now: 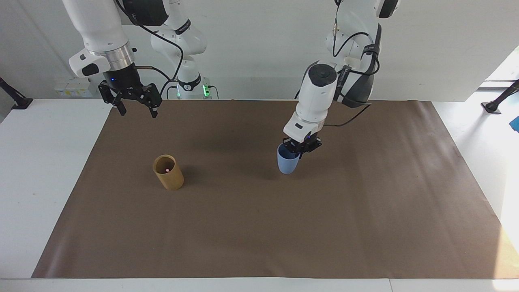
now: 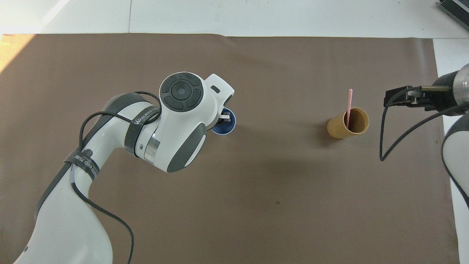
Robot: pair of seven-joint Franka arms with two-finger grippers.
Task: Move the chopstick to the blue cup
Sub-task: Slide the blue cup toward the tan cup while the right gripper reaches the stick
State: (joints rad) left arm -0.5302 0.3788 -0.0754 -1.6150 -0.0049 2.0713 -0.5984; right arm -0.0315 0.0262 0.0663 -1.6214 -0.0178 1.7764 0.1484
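Note:
I should next grab the chopstick by its exposed upper end [image 2: 350,97] with my right gripper, because the side of the tan holder closes around the chopstick's lower part.
The blue cup [image 1: 288,163] [image 2: 225,128] is upright near the middle of the brown mat. My left gripper [image 1: 300,147] [image 2: 224,118] is shut on its rim, one finger inside the cup. I cannot tell whether the cup's base touches the mat. The pink chopstick [image 2: 349,106] stands in the tan holder [image 1: 168,172] [image 2: 347,125] toward the right arm's end; only its tip [image 1: 167,169] shows in the facing view. My right gripper [image 1: 137,108] [image 2: 397,97] is open and empty, raised over the mat near the right arm's end.
The brown mat [image 1: 259,227] covers most of the white table [image 1: 44,162]. The holder and the cup are the only things on it. The left arm's elbow and forearm [image 2: 121,135] hang over the mat on the left arm's end.

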